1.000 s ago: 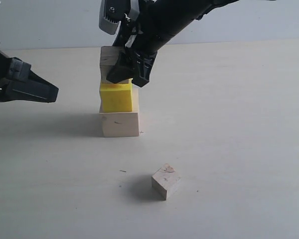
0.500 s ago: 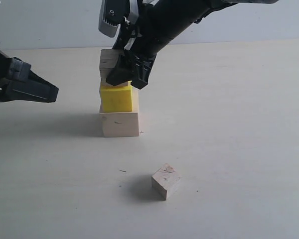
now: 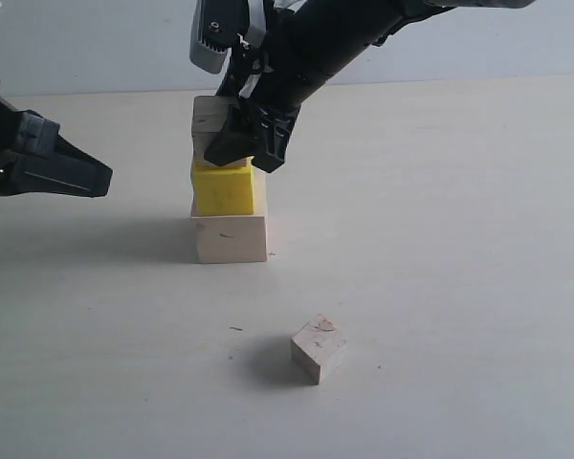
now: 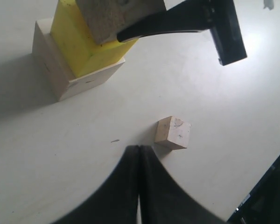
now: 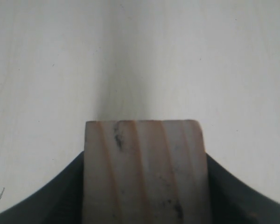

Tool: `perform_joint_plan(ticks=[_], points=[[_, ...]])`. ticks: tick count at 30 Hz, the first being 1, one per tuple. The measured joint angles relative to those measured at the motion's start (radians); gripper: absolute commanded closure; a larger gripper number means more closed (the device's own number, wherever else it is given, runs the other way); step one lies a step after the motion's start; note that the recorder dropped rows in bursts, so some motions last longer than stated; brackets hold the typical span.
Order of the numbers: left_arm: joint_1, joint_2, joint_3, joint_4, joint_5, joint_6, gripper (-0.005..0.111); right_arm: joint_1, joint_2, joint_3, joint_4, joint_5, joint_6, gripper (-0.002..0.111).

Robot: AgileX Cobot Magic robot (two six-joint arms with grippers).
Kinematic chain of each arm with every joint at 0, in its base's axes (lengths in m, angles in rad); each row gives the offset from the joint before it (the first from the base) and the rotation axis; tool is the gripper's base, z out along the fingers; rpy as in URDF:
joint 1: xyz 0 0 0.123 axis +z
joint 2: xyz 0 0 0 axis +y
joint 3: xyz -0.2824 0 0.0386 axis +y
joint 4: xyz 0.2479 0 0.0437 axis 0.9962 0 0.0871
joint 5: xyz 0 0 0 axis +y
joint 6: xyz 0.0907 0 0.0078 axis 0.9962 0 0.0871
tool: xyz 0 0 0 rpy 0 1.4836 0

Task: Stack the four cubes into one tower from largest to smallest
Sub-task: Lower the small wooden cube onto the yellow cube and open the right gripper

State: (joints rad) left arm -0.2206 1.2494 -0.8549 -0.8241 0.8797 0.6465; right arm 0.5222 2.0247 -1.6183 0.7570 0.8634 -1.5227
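The plywood cube's lower edge sits over the yellow cube's top in the exterior view and the plywood cube would stand, so it is time for my right gripper to open.
The large pale wooden cube (image 3: 231, 239) stands on the table with the yellow cube (image 3: 225, 189) on top of it. My right gripper (image 3: 231, 142) is shut on the layered-plywood cube (image 3: 210, 120) directly over the yellow one; I cannot tell whether the two touch. In the right wrist view the plywood cube (image 5: 144, 172) fills the space between the dark fingers (image 5: 60, 198). The smallest pale cube with a knot mark (image 3: 318, 348) lies alone nearer the front. My left gripper (image 3: 100, 180) hovers at the left, shut and empty, its tip (image 4: 138, 148) well away from that small cube (image 4: 173, 133).
The pale tabletop (image 3: 440, 239) stretches open to the right of the stack. The right arm (image 3: 316, 48) reaches in from above and behind the stack. A small dark speck (image 3: 235, 329) lies on the table left of the small cube.
The right gripper with the plywood cube has sunk slightly toward the yellow cube. The left gripper and the other cubes have not moved.
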Motion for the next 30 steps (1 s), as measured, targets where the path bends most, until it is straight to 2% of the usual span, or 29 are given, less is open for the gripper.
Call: perform_joint_plan(ticks=[5, 18, 27, 30], points=[[0.0, 0.0, 0.0, 0.0, 0.0, 0.0, 0.107, 0.0, 0.0, 0.0, 0.0, 0.0, 0.0, 0.105], [0.0, 0.0, 0.0, 0.0, 0.0, 0.0, 0.107, 0.0, 0.0, 0.0, 0.0, 0.0, 0.0, 0.064], [0.0, 0.0, 0.0, 0.002, 0.0, 0.0, 0.107, 0.0, 0.0, 0.0, 0.0, 0.0, 0.0, 0.054], [0.0, 0.0, 0.0, 0.002, 0.0, 0.0, 0.107, 0.0, 0.0, 0.0, 0.004, 0.0, 0.0, 0.047]])
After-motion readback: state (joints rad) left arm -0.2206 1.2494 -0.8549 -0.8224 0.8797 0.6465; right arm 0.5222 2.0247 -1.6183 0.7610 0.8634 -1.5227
